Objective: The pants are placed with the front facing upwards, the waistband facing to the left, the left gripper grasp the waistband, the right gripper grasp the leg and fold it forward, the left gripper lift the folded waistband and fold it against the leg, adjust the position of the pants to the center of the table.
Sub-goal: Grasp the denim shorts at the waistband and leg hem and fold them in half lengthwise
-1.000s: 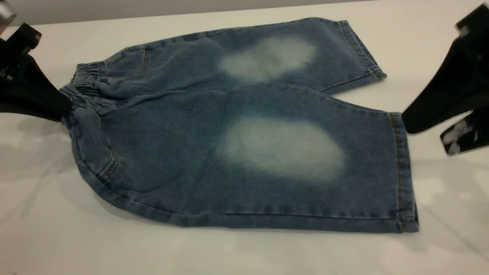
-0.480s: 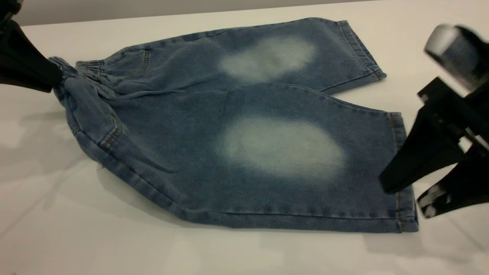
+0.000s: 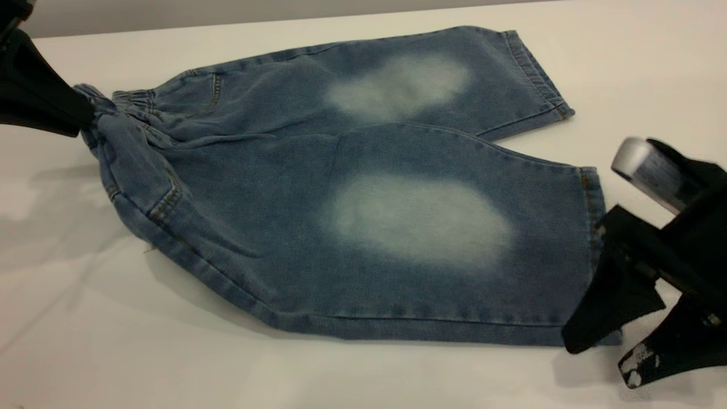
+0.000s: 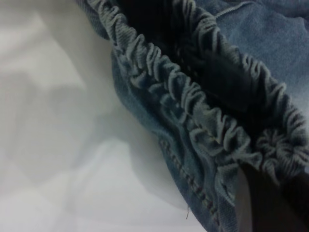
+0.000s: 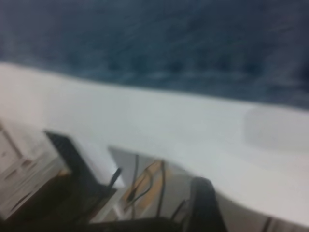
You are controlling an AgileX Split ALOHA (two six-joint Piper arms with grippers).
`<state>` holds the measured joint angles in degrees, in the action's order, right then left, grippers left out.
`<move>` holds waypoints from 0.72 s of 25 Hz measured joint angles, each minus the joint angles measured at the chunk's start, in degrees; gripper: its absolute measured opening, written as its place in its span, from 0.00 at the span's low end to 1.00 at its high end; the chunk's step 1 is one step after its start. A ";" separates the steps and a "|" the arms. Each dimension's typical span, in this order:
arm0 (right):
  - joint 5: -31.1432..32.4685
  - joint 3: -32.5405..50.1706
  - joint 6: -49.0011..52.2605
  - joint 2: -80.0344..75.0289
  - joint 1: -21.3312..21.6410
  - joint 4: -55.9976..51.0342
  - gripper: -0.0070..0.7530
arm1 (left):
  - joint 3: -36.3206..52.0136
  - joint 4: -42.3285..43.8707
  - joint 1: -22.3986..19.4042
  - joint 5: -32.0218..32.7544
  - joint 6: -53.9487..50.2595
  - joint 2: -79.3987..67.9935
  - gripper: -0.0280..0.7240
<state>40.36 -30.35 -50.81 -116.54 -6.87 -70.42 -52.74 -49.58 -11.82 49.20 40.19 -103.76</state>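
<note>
The pants' near leg needs to be folded forward. My right gripper should grab its hem corner (image 3: 608, 334) next.
Blue denim pants (image 3: 352, 187) lie flat on the white table (image 3: 113, 341), faded patches up and legs pointing right. The ruched waistband (image 3: 122, 108) is at the left, and my left gripper (image 3: 85, 116) is shut on its bunched end, holding it slightly raised. The left wrist view shows the gathered waistband (image 4: 193, 111) close up, with a dark finger (image 4: 263, 203) pressed against it. My right gripper (image 3: 602, 358) is open at the near corner of the near leg (image 3: 454, 238). Its plain finger (image 3: 585, 329) overlaps the hem corner, and its white-scuffed finger (image 3: 639, 363) is over bare table.
The far leg (image 3: 483, 74) reaches toward the table's back edge. Bare tabletop runs along the front and right of the pants. The blurred right wrist view shows denim (image 5: 169, 43), then the table's edge (image 5: 169, 125), with furniture and cables beyond.
My right gripper has dropped down and forward to the near hem corner. My left gripper first pulled the waistband up and left, then held still.
</note>
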 joint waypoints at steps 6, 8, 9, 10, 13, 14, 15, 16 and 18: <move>0.08 -2.99 -0.68 -3.67 0.00 -0.14 0.54 | -0.01 -0.05 0.00 0.05 0.00 0.00 0.17; -0.08 -3.40 -0.61 -3.68 0.00 -0.14 0.54 | -0.01 -0.05 0.00 0.30 0.00 -0.04 0.17; -0.23 -3.40 -0.67 -3.68 0.00 -0.14 0.54 | -0.01 -0.05 0.00 0.52 0.00 -0.04 0.17; -0.56 -3.40 -0.67 -3.68 0.00 -0.14 0.54 | -0.01 -0.05 0.00 0.58 0.00 -0.04 0.17; -1.57 -3.40 -0.67 -3.68 0.00 -0.14 0.54 | -0.01 -0.05 0.00 0.64 0.00 -0.04 0.17; -1.68 -3.40 -0.67 -3.68 0.00 -0.14 0.54 | -0.01 -0.05 0.00 0.64 0.00 -0.04 0.17; -1.76 -3.46 -0.67 -3.68 0.00 -0.14 0.54 | -0.01 -0.05 0.00 0.64 0.00 -0.04 0.17; -1.92 -3.60 -0.67 -3.68 0.00 -0.08 0.54 | -0.01 -0.05 0.00 0.64 0.00 -0.04 0.17; -2.34 -3.80 -0.67 -3.63 0.00 -0.79 0.54 | -0.01 -0.05 0.00 0.64 0.00 -0.04 0.17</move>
<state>38.02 -34.15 -51.48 -120.17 -6.87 -71.21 -52.75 -49.63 -11.82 49.84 40.19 -103.80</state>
